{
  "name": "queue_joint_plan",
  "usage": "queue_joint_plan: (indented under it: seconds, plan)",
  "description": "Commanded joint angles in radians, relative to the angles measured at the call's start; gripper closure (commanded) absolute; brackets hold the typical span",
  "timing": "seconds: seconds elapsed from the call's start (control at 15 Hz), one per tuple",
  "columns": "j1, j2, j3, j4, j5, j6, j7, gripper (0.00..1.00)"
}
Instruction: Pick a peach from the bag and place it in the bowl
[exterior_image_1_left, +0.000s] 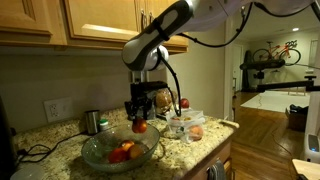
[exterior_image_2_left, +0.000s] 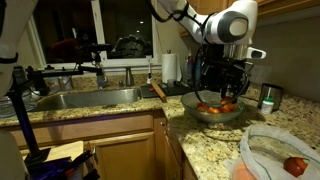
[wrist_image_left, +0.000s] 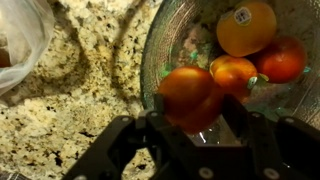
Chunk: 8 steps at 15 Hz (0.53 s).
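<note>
The peach (exterior_image_1_left: 141, 126) hangs over the bowl's inside, just inside its rim, and would land beside the fruits, so it is time for my gripper to open.
My gripper (wrist_image_left: 195, 112) is shut on a reddish-orange peach (wrist_image_left: 190, 93), held just above the near rim of the clear glass bowl (wrist_image_left: 158, 45). Three more fruits lie in the bowl, one of them orange with a sticker (wrist_image_left: 247, 27). In both exterior views the gripper (exterior_image_1_left: 140, 120) (exterior_image_2_left: 222, 94) hangs over the bowl (exterior_image_1_left: 92, 152) (exterior_image_2_left: 196, 111) with the peach (exterior_image_1_left: 141, 126) between its fingers. The pale, wrinkly bag (wrist_image_left: 18, 40) (exterior_image_2_left: 262, 140) lies on the counter beside the bowl, with a red fruit (exterior_image_2_left: 295, 165) inside it.
A steel cup (exterior_image_1_left: 92, 121) (exterior_image_2_left: 267, 97) stands near the bowl. The clear plastic bag (exterior_image_1_left: 186, 125) and the bowl sit on the granite counter. A sink (exterior_image_2_left: 85, 98) and a paper towel roll (exterior_image_2_left: 170, 68) lie further along.
</note>
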Motion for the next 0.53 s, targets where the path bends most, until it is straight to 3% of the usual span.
queue_joint_plan:
  seconds: [0.0, 0.2, 0.27, 0.33, 0.47]
  plan:
    - [-0.021, 0.018, 0.021, 0.042, 0.015, -0.053, -0.026, 0.65]
    - [-0.022, 0.029, 0.021, 0.053, 0.014, -0.066, -0.027, 0.65]
    - [-0.022, 0.029, 0.021, 0.055, 0.014, -0.071, -0.028, 0.15]
    - [-0.023, 0.029, 0.020, 0.056, 0.014, -0.073, -0.028, 0.14]
    - [-0.025, 0.028, 0.019, 0.061, 0.015, -0.075, -0.027, 0.02]
